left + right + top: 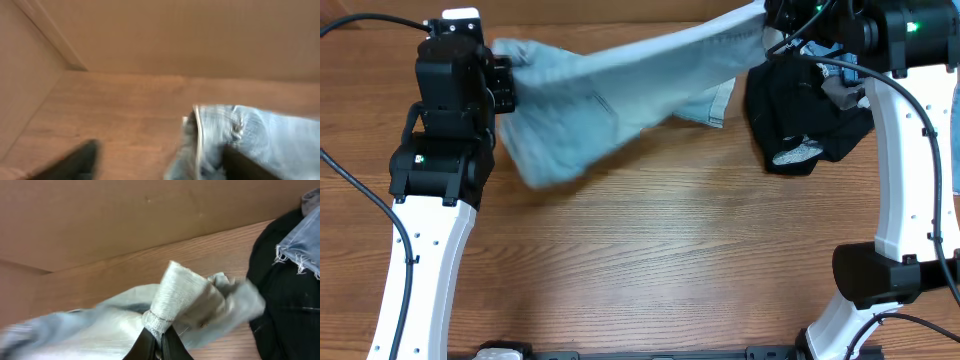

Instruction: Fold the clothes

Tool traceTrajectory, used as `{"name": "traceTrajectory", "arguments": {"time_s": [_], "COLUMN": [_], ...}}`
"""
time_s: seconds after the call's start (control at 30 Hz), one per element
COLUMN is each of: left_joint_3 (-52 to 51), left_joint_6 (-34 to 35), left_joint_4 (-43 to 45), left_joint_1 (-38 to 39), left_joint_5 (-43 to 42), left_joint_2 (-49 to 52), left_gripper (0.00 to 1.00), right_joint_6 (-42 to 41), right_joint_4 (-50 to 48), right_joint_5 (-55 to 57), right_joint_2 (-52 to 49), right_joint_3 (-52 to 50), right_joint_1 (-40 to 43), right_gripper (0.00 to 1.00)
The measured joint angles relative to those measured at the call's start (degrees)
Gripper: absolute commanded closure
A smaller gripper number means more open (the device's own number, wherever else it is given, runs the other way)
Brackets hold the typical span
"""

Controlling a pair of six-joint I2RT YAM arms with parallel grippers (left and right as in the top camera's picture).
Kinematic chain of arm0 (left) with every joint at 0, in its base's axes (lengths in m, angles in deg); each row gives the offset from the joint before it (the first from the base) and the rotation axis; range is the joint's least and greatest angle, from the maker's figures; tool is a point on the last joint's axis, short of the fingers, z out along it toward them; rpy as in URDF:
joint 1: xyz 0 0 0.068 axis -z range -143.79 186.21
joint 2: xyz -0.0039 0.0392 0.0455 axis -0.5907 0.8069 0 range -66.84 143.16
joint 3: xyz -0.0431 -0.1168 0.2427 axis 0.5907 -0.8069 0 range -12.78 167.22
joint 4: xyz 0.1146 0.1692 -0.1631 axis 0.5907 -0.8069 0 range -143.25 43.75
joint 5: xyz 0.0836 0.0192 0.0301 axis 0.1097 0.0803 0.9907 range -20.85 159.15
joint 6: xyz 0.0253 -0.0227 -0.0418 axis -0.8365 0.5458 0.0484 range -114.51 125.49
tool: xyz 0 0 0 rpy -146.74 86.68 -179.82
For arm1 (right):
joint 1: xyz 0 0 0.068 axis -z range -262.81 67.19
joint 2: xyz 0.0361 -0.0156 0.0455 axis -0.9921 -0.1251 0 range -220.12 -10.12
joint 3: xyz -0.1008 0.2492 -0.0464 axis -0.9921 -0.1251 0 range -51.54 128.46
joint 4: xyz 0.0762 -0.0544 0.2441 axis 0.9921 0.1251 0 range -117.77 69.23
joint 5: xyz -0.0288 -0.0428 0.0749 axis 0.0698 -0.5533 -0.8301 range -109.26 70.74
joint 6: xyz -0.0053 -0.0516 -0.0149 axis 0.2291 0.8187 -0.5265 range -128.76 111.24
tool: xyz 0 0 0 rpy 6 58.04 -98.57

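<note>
I need to regrip the trousers [620, 90] and spread them for folding, so my left gripper should next grab them by the stitched edge opposite my right gripper.
The pale light-blue denim trousers [620, 90] hang stretched in the air between my two grippers, sagging low near the left arm. My right gripper [772, 22] is at the far right and is shut on a bunched hem of the trousers [175, 295], fingers pinched together [160, 332]. My left gripper [508, 85] is at the trousers' left end. In the left wrist view its fingers [160, 147] stand wide apart, with the denim [260, 135] lying against the right finger only. The picture is blurred there.
A heap of other clothes lies at the far right: a black garment [800, 110] [285, 305], frayed mid-blue denim [302, 242] and a grey piece [798, 152]. A brown cardboard wall [125, 220] runs along the back of the wooden table [670, 250].
</note>
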Motion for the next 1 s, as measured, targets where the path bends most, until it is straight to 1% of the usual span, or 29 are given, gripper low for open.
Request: {"name": "traceTrajectory", "arguments": {"time_s": [0.1, 0.17, 0.2, 0.37, 0.47, 0.57, 0.63, 0.77, 0.8, 0.83, 0.87, 0.93, 1.0], "left_joint_3": [0.2, 0.2, 0.2, 0.2, -2.5, -10.9, -19.3, -31.2, -33.5, -34.9, -36.1, -37.3, -38.1], "left_joint_6": [-0.6, -0.7, -0.7, -0.6, -0.1, 0.5, 1.1, 0.9, 0.9, 0.7, 0.2, -0.9, -2.7], "left_joint_4": [-5.8, -11.0, -12.3, -20.8, -21.0, -15.3, -8.2, 3.3, 6.3, 8.8, 11.4, 15.3, 20.0], "left_joint_1": [0.0, 0.0, 0.0, 0.0, 0.0, 0.0, 0.0, 0.0, 0.0, 0.0, 0.0, 0.0, 0.0], "left_joint_5": [-1.6, -5.3, -6.8, -21.0, -26.3, -28.7, -29.9, -30.5, -30.6, -30.6, -30.4, -30.3, -30.2], "left_joint_2": [0.0, 0.0, 0.0, 0.0, -0.5, -1.2, -1.0, -0.9, -0.9, -0.9, -0.9, -0.5, 1.5], "left_gripper": [0.0, 0.0, 0.0, 0.0, 0.0, 0.0, 0.0, 0.08, 0.15, 0.3, 0.33, 0.35, 0.41], "right_joint_6": [0.0, 0.0, 0.0, 0.0, 0.0, 0.1, 0.0, 0.1, 0.1, 0.0, 0.1, 0.0, 0.1], "right_joint_4": [0.8, 1.4, 1.4, 1.7, 1.7, 1.9, 2.3, 2.3, 2.3, 2.3, 2.3, 2.4, 2.4], "right_joint_5": [0.4, 0.5, 0.5, 1.0, 1.0, 1.0, 1.0, 1.2, 1.2, 1.2, 1.2, 1.2, 1.2], "right_joint_2": [0.0, 0.0, 0.0, 0.0, 0.0, 0.0, 0.0, 0.0, 0.0, 0.0, 0.0, 0.0, 0.0], "right_joint_3": [0.0, 0.0, 0.0, 0.0, 0.0, 0.0, 0.0, 0.0, 0.0, 0.0, 0.0, 0.0, 0.0], "right_joint_1": [0.0, 0.0, 0.0, 0.0, 0.0, 0.0, 0.0, 0.0, 0.0, 0.0, 0.0, 0.0, 0.0], "right_gripper": [0.96, 0.96, 0.96, 0.96, 0.96, 0.96, 0.96, 0.96, 0.96, 0.96, 0.96, 0.96, 0.96]}}
